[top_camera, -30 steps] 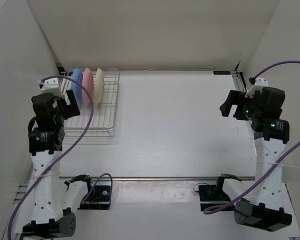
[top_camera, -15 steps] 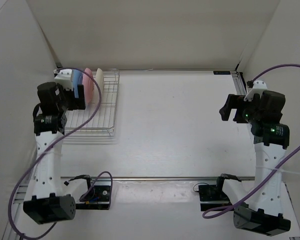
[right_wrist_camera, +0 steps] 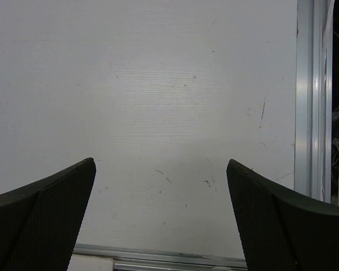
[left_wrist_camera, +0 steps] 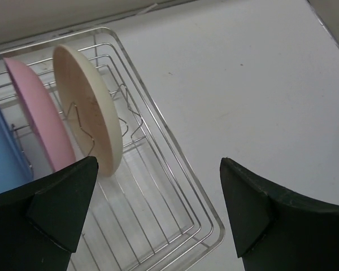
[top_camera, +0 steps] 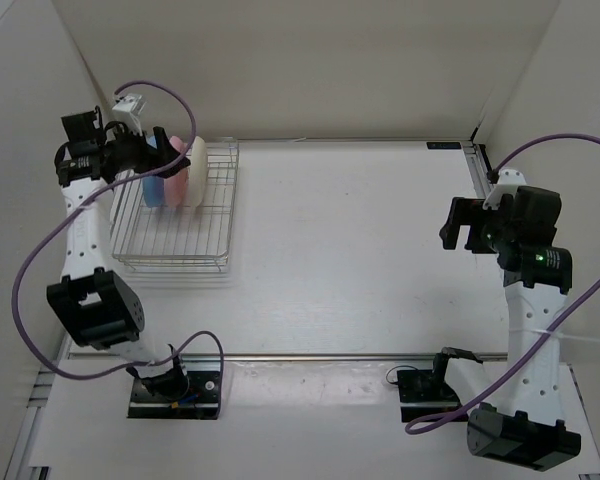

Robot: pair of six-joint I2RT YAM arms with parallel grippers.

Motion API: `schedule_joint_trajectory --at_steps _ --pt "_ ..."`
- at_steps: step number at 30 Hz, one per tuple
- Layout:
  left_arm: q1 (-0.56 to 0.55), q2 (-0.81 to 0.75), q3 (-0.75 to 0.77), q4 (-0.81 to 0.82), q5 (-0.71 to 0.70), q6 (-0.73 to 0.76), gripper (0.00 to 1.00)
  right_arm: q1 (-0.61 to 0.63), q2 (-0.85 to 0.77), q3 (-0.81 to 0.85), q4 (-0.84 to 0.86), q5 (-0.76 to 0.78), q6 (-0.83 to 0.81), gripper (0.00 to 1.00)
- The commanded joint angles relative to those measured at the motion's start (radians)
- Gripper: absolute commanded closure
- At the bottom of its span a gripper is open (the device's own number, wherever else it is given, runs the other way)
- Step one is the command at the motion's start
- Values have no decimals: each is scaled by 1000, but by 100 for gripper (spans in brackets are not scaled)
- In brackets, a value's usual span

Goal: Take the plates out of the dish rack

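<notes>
I will reach the cream plate (left_wrist_camera: pixel 93 113) with my left gripper and grab its near rim (left_wrist_camera: pixel 114 158), so the plate's opposite rim stays free for my right gripper to grab.
Three plates stand on edge in the far end of the silver wire dish rack (top_camera: pixel 185 235): blue (top_camera: pixel 153 188), pink (top_camera: pixel 177 183) and cream (top_camera: pixel 194 177). My left gripper (top_camera: pixel 168 152) is open and empty, hovering above the plates at the rack's far left. In the left wrist view the cream plate (left_wrist_camera: pixel 93 113), pink plate (left_wrist_camera: pixel 39 118) and blue plate (left_wrist_camera: pixel 3 152) stand left of centre, and the rack's rim (left_wrist_camera: pixel 186 169) runs between my open fingers (left_wrist_camera: pixel 62 209). My right gripper (top_camera: pixel 460 225) is open and empty over bare table at the right; the right wrist view (right_wrist_camera: pixel 161 214) shows only table and the metal rails along its edges.
White walls enclose the table on the left, back and right. A metal rail (top_camera: pixel 475 165) runs along the right edge and shows in the right wrist view (right_wrist_camera: pixel 311 113). A rail (top_camera: pixel 320 356) crosses the near edge by the arm bases.
My left arm has swung up and back from beside the rack to above the plates at its far end. My right gripper has barely shifted.
</notes>
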State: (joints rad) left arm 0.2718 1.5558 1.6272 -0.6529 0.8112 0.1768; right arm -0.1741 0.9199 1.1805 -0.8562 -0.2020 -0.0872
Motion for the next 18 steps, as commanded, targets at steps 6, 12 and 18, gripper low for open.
schedule_joint_trajectory --at_steps 6,12,18 --pt "-48 191 138 -50 108 67 4 2 7 -10 28 48 -17 0" --pt "-57 257 152 -13 88 43 5 2 -4 -39 37 58 -26 0" --pt "-57 299 152 36 22 10 13 2 -4 -48 37 72 -26 0"
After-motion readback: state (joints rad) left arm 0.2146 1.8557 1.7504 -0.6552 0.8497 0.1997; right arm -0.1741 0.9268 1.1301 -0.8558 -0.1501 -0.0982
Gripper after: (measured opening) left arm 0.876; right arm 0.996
